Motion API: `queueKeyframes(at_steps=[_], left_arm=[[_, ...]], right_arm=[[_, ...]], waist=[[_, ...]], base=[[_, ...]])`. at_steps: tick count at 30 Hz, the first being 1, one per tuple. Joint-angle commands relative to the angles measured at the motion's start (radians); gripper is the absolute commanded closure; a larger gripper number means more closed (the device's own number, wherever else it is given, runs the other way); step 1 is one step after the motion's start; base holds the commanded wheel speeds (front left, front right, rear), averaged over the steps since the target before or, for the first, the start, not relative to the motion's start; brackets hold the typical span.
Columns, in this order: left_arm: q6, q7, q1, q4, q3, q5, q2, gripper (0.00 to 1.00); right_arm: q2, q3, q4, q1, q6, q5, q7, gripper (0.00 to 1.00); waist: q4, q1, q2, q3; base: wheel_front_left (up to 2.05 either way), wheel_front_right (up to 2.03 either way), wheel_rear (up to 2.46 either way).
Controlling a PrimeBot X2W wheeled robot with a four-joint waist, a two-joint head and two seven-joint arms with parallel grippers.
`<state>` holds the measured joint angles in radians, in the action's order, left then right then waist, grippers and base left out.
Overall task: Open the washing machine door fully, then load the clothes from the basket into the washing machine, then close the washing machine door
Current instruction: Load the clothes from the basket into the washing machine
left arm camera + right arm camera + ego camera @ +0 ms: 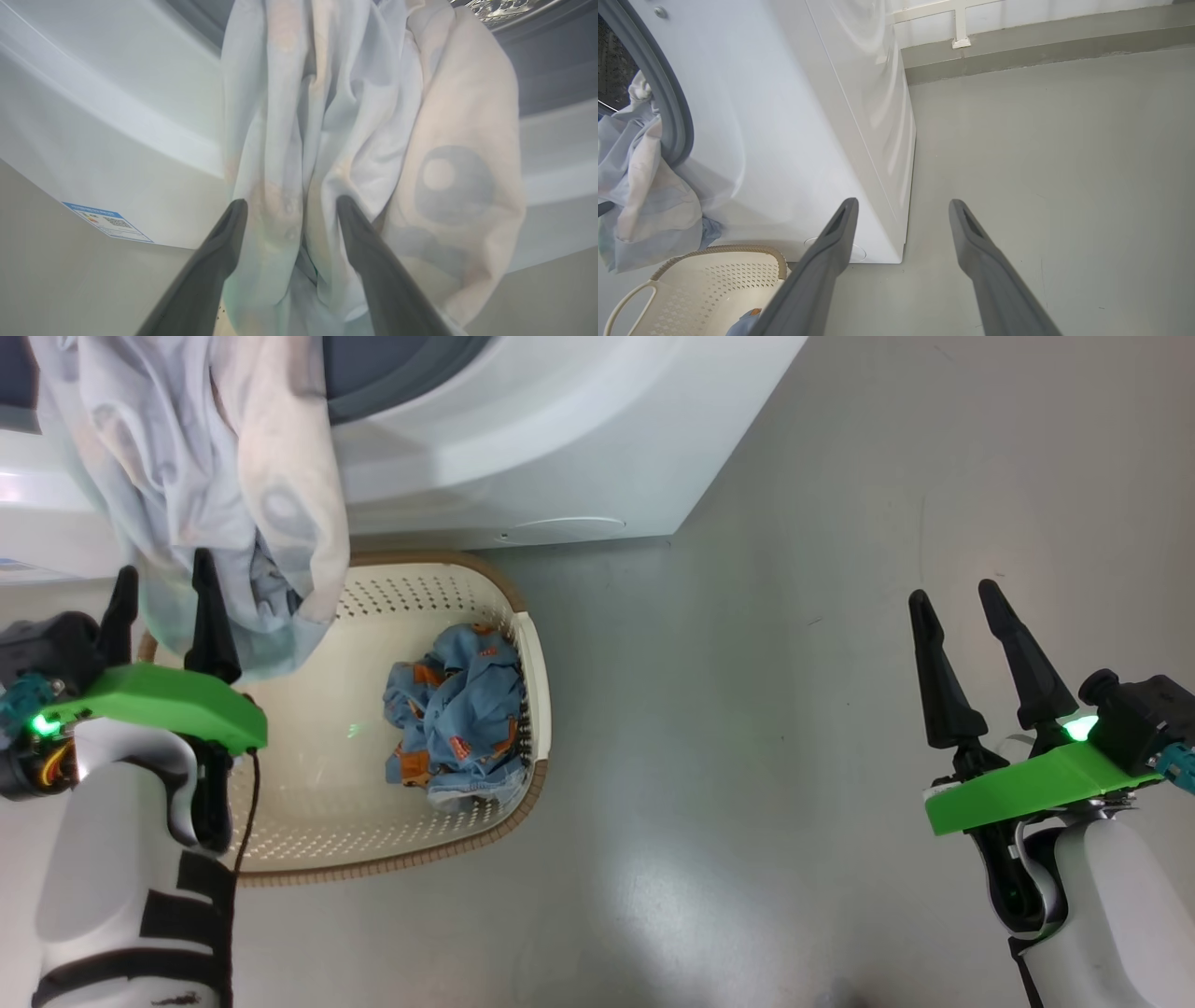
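My left gripper grabs the pale blue garment by its bunched hanging folds next, since the garment hangs slack from the drum opening (185, 403).
The white washing machine (560, 448) stands open, its blue-grey gasket (401, 373) showing. Pale blue and white clothes (187, 457) hang out of the drum mouth, down over the cream basket (537, 709). A denim-blue garment with orange patches (457, 719) lies crumpled in the basket. My left gripper (163, 569) is open at the hanging cloth; in the left wrist view the folds (364, 130) lie between and behind its spread fingers (290, 201). My right gripper (954, 593) is open over bare floor, far right of the basket. The washing machine door is out of view.
Grey floor (794, 756) stretches right of the basket and the machine. The right wrist view shows the machine's side panel (859, 116), the basket's rim and handle (724, 252) and a wall skirting (1017, 51) beyond. A blue label (107, 223) sits low on the machine's front.
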<state>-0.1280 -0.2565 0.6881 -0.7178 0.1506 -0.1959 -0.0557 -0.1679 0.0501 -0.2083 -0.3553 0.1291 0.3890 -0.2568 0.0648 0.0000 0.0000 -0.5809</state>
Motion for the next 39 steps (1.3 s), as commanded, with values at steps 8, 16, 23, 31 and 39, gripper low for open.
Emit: queueKeyframes(at_steps=[8,16,23,31,39], left_arm=[[-0.002,-0.005,0.083,-0.105,0.036,0.026,-0.077,0.0],[-0.003,-0.005,0.131,-0.169,-0.107,-0.074,-0.091,0.0],[-0.003,-0.005,0.156,-0.18,-0.236,-0.192,-0.132,0.0],[-0.003,-0.005,0.227,-0.248,-0.332,-0.261,-0.17,0.0],[-0.003,-0.005,0.259,-0.27,-0.375,-0.302,-0.186,0.93]], right_arm=[[0.001,0.032,0.022,-0.002,0.002,0.0,-0.005,0.0],[0.005,0.042,0.021,-0.004,0.002,0.002,-0.005,0.0],[0.003,0.048,0.02,-0.003,0.002,0.004,-0.005,0.0],[0.006,0.061,0.022,-0.015,0.002,0.004,-0.005,0.0],[0.01,0.059,0.023,-0.018,0.002,0.003,-0.005,0.0]], waist=[[0.009,0.0,0.0,-0.009],[0.02,0.0,0.0,-0.013],[0.025,0.0,0.0,-0.015],[0.038,0.0,0.0,-0.027],[0.047,0.0,0.0,-0.034]], base=[[0.0,0.0,0.0],[0.0,0.0,0.0],[0.0,0.0,0.0],[0.0,0.0,0.0],[0.0,0.0,0.0]])
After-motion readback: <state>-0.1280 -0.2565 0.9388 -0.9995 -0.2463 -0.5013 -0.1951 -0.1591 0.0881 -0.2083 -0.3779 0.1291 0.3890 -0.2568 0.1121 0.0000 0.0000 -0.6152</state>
